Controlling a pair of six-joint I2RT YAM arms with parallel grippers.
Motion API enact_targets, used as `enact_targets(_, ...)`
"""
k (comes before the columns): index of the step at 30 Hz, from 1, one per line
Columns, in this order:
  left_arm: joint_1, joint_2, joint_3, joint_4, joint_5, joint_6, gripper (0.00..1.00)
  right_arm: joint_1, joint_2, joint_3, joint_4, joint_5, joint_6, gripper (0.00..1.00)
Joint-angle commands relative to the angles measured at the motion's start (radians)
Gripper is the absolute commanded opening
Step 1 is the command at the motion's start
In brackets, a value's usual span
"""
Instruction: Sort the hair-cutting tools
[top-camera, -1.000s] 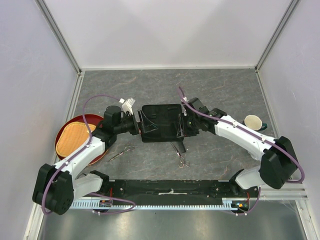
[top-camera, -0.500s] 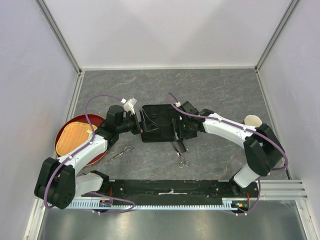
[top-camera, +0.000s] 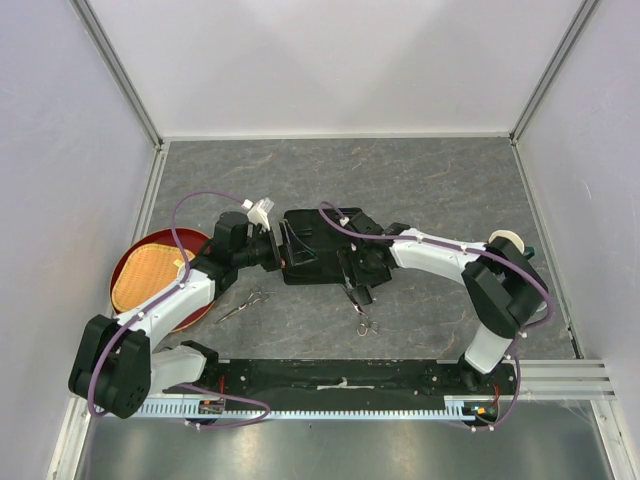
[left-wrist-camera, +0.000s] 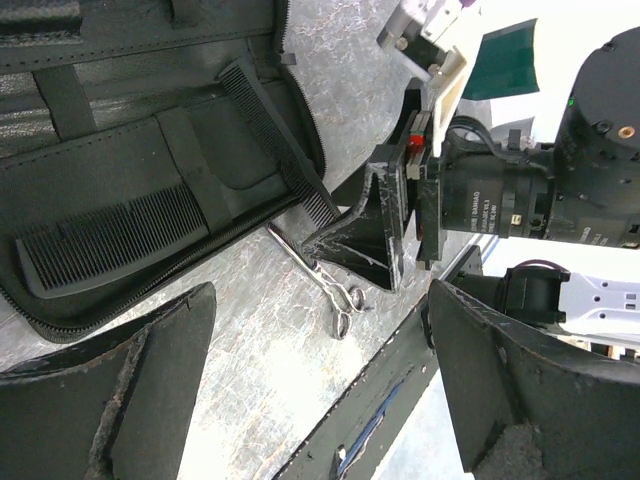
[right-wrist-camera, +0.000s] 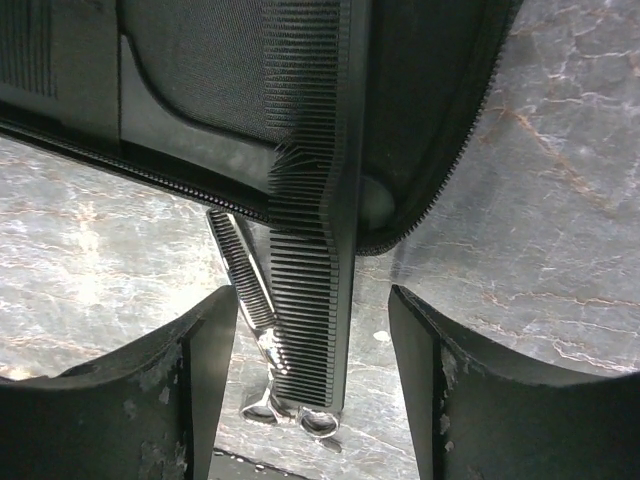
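Observation:
The protruding comb's end (top-camera: 349, 282) (right-wrist-camera: 312, 337) lies between both fingers and level with them, so closing now would catch the comb. It is time for my right gripper to close.
The black case (top-camera: 322, 228) lies open mid-table. One black comb (left-wrist-camera: 100, 245) lies tucked in a case pocket. A second black comb (right-wrist-camera: 315, 300) sticks out over the case's (right-wrist-camera: 200, 80) near right corner onto the table (top-camera: 357, 293). Silver scissors (right-wrist-camera: 245, 280) lie just left of that comb. Another pair of scissors (top-camera: 243, 305) lies left of the case. My right gripper (right-wrist-camera: 312, 380) is open, its fingers either side of the protruding comb, not touching. My left gripper (top-camera: 285, 247) is open and empty at the case's left edge.
A red round tray (top-camera: 135, 255) with a woven yellow mat sits at the far left under my left arm. A dark green cup (top-camera: 505, 242), cream inside, stands at the right behind my right arm. The black arm rail (top-camera: 340, 375) runs along the near edge.
My right gripper has moved down at the case's near right corner above the protruding comb. My left arm has shifted slightly towards the case.

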Motion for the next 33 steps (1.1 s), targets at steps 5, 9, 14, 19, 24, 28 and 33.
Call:
enact_targets(5, -0.003, -0.009, 0.029, -0.012, -0.025, 0.017, 0.92, 0.031, 0.032, -0.003, 0.016, 0.083, 0.001, 0.58)
enact_targets(9, -0.003, -0.010, 0.029, -0.017, -0.025, 0.017, 0.92, 0.031, 0.021, -0.010, 0.017, 0.115, 0.005, 0.45)
enact_targets(14, -0.003, -0.013, 0.029, -0.023, -0.026, 0.018, 0.92, 0.033, -0.004, -0.019, 0.017, 0.114, 0.012, 0.40)
enact_targets(19, -0.003, -0.020, 0.029, -0.021, -0.019, 0.017, 0.92, 0.034, -0.047, -0.015, 0.019, 0.103, 0.024, 0.39)
enact_targets(24, -0.003, -0.047, 0.032, -0.018, -0.004, 0.017, 0.92, 0.034, -0.122, -0.001, 0.025, 0.057, 0.021, 0.39)
enact_targets(28, -0.005, -0.079, 0.043, -0.014, 0.026, 0.017, 0.92, 0.034, -0.189, 0.013, 0.043, -0.015, -0.022, 0.39)
enact_targets(33, -0.003, -0.127, 0.063, -0.015, 0.050, -0.005, 0.93, 0.041, -0.283, 0.001, 0.091, -0.152, -0.105, 0.37)
